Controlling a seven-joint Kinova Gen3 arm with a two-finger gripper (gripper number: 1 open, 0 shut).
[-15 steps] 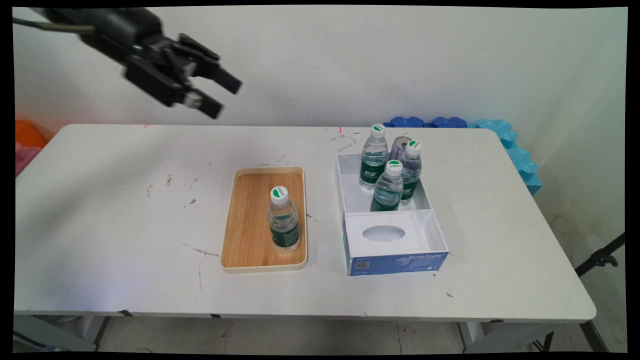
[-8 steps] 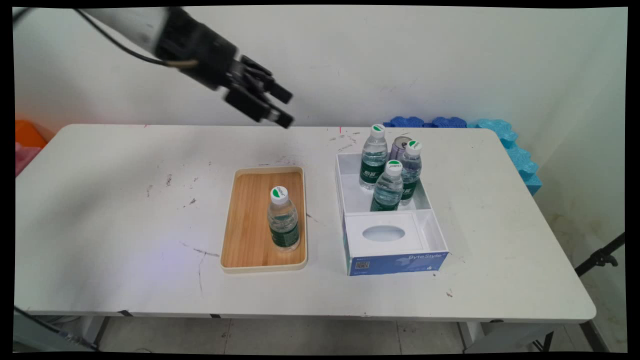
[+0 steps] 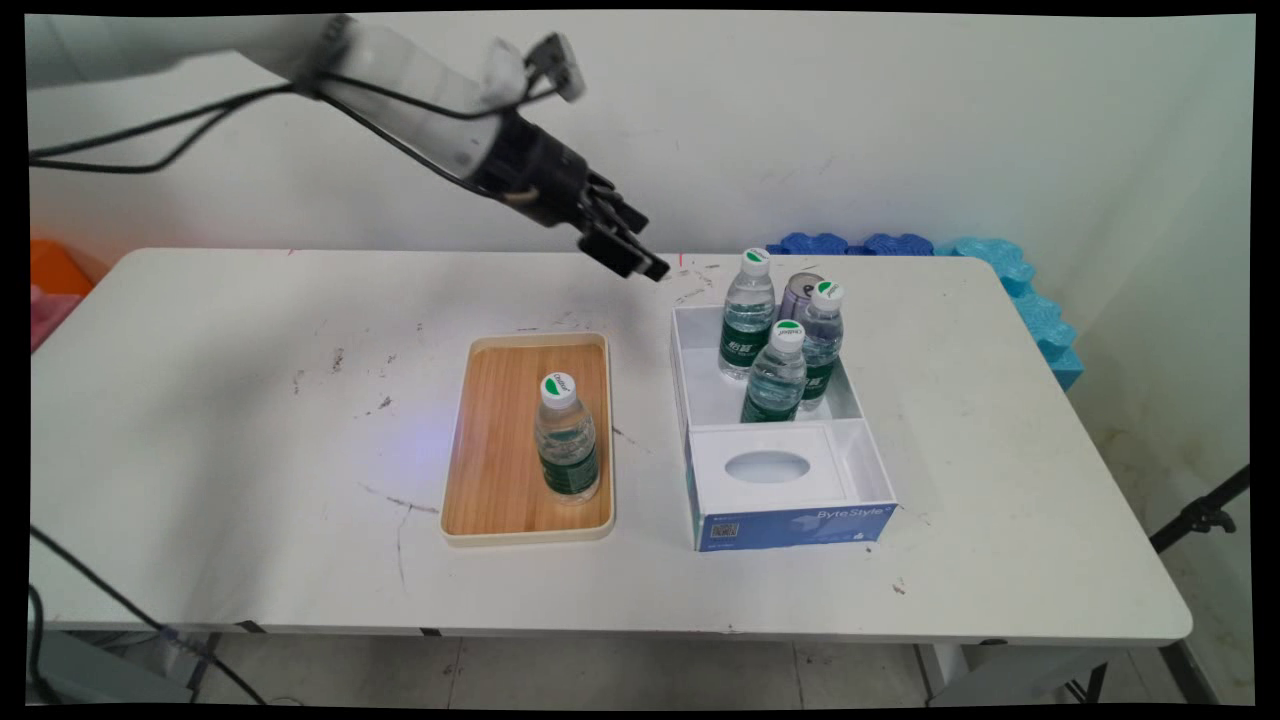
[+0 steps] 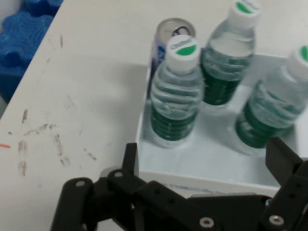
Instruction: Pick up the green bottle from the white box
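I will next set the bottle on the wooden tray (image 3: 501, 438), so I will grab the water bottle beside the silver can by its labeled body (image 3: 745, 336) with my gripper.
My black gripper (image 3: 646, 243) hangs open and empty in the air above the table's far middle, just left of a white box with a blue front (image 3: 790, 525). In the box's far half stand three clear water bottles with green labels (image 3: 748, 318) (image 3: 822, 338) (image 3: 776, 377) and a silver can (image 3: 797, 293). In the hand view the gripper (image 4: 207, 159) points at the box wall (image 4: 143, 129); the nearest bottle (image 4: 175, 96) stands straight ahead, two others (image 4: 226, 57) (image 4: 274, 110) to its right, and the can (image 4: 166, 36) behind it.
A wooden tray (image 3: 495, 440) left of the box carries one upright water bottle (image 3: 567, 440). The box's near half holds a white insert with an oval hole (image 3: 768, 466). Blue foam pieces (image 3: 1010, 270) lie off the far right corner, and an orange thing (image 3: 55, 270) sits at the far left.
The arm has swung from the upper left to the right and downward, bringing the open gripper close to the box's far left corner. Bottles, tray and box have not moved.
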